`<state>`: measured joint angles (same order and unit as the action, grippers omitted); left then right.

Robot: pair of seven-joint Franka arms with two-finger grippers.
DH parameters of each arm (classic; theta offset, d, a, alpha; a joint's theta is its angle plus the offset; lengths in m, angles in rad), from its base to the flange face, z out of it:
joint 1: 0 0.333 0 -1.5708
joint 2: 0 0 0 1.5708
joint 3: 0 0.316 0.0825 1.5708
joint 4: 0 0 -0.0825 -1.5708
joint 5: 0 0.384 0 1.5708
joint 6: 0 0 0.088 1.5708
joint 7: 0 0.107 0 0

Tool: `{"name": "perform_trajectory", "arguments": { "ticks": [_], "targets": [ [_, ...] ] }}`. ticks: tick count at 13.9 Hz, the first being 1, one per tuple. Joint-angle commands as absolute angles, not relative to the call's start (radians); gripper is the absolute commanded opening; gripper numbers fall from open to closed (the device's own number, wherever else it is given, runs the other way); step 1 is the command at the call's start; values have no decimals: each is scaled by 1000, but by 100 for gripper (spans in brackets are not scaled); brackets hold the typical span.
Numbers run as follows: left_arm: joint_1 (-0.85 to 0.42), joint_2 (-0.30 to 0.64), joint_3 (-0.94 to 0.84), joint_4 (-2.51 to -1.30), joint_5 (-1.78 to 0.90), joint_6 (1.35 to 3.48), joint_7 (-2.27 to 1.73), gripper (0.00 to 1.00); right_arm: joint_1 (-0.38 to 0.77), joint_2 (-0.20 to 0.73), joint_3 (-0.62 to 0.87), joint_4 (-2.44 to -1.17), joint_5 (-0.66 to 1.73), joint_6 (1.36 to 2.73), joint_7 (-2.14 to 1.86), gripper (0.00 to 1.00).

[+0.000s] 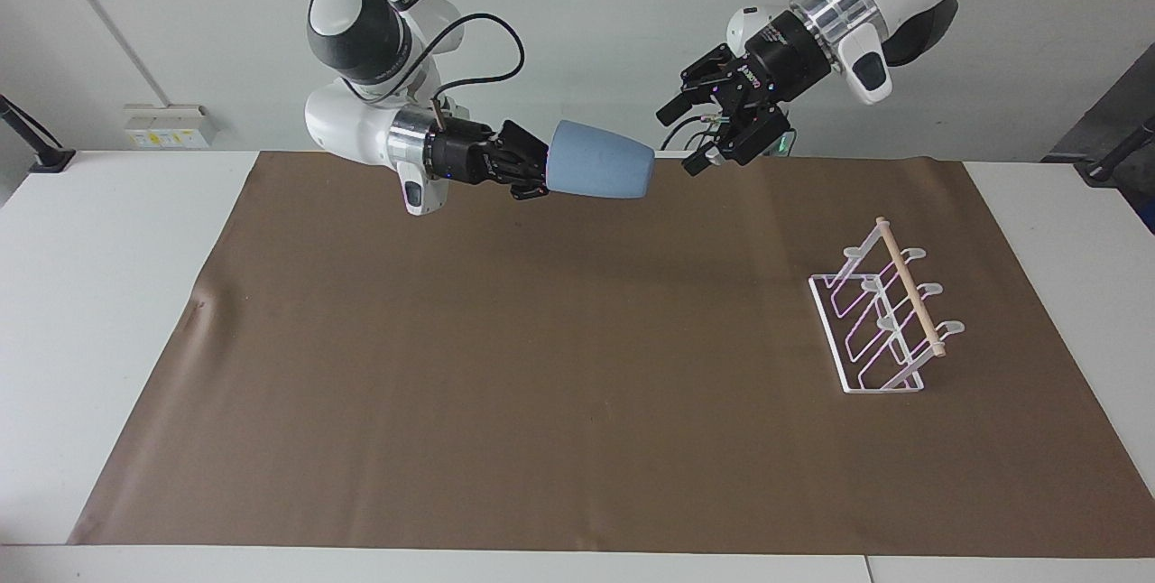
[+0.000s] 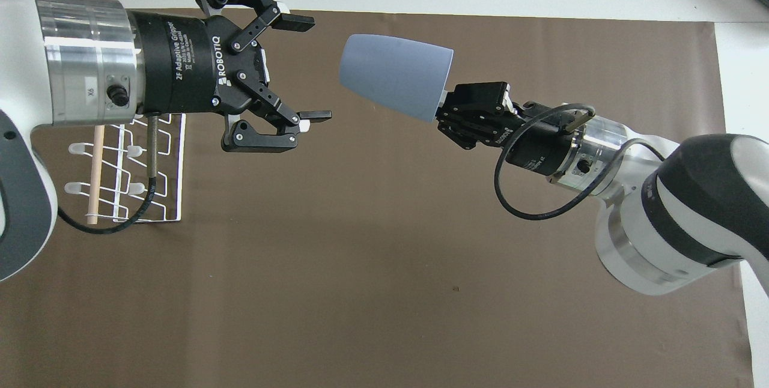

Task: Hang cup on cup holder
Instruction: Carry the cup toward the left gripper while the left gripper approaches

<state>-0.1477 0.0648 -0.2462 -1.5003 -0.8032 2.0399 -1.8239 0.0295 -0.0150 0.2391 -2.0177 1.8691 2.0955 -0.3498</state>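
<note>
The right gripper already covers the cup's rim, and the cup sticks out free at its narrow base [image 2: 357, 64], so the left gripper needs to grab the cup there next.
My right gripper [image 1: 544, 179] is shut on the rim of the light-blue cup [image 1: 600, 171] and holds it on its side in the air over the mat's middle, base pointing toward the left arm's end. The cup also shows in the overhead view [image 2: 393, 83]. My left gripper [image 1: 681, 139] is open and empty in the air, a short gap from the cup's base, its jaws facing the cup [image 2: 312, 68]. The white wire cup holder [image 1: 910, 299] with its wooden dowel stands on the mat toward the left arm's end, with nothing hanging on it [image 2: 93, 184].
A brown mat [image 1: 541, 366] covers most of the white table [image 1: 108, 294]. A wall socket box [image 1: 167, 125] sits at the table's edge near the right arm. A black cable [image 2: 510, 196] loops from the right wrist.
</note>
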Motion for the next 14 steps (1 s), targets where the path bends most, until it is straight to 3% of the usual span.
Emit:
{"name": "perform_trajectory", "arguments": {
  "ticks": [1,14],
  "targets": [
    [-150,81,-244,-1505,-848,2046,-1839,100,31,-41,241,-2046,1914,2109,-393,0],
    [-178,155,-242,-1506,-985,2082,-1858,100,61,-41,241,-2046,1925,2146,-511,0]
  ]
}}
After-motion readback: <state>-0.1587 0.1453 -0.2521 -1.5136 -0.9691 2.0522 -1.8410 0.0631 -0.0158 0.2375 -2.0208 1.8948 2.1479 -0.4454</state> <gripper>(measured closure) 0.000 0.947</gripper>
